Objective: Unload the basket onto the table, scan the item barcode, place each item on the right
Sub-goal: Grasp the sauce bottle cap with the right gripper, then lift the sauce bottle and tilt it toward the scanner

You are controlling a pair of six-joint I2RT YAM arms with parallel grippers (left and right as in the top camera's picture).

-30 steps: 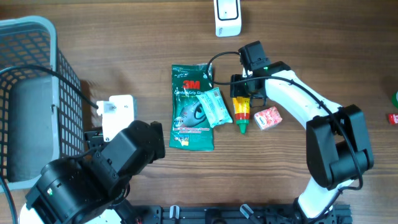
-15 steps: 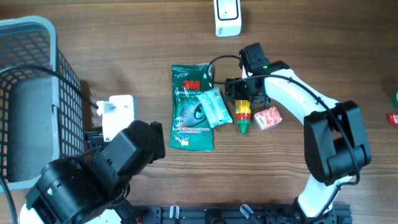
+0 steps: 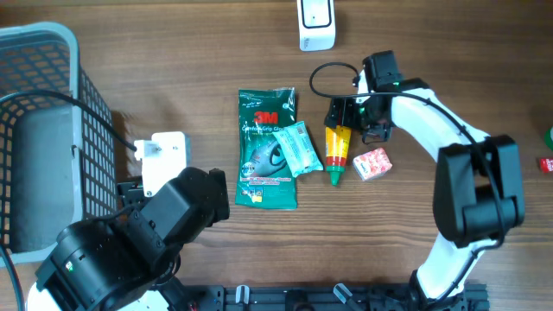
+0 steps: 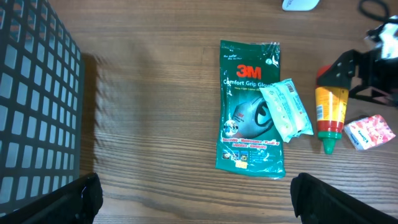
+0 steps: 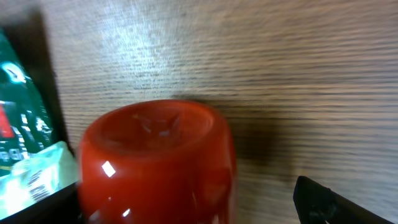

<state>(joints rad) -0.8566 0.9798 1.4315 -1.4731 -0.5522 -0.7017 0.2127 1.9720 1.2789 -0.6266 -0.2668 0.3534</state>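
I will grab the yellow squeeze bottle with my right gripper around its red base end (image 5: 158, 167), so the barcode on the yellow body stays uncovered and can be scanned.
A yellow squeeze bottle (image 3: 336, 155) with a red base lies on the wooden table, tip toward the front edge. My right gripper (image 3: 354, 117) hovers open just behind and right of that base. In the right wrist view the red base (image 5: 155, 162) fills the space beside the left finger, with a wide gap to the right finger (image 5: 320, 199). A white scanner (image 3: 316, 24) stands at the back edge. My left gripper (image 4: 196, 208) is open above bare wood, to the left of the items.
A green 3M package (image 3: 266, 149) lies left of the bottle with a teal sachet (image 3: 299, 149) on it. A small red-and-white box (image 3: 372, 162) sits to the bottle's right. At far left are a grey basket (image 3: 52, 52) and a white cabled device (image 3: 164, 155).
The right gripper opened wider and moved to the right and slightly back. The bottle now rests on the table. The left arm has not moved.
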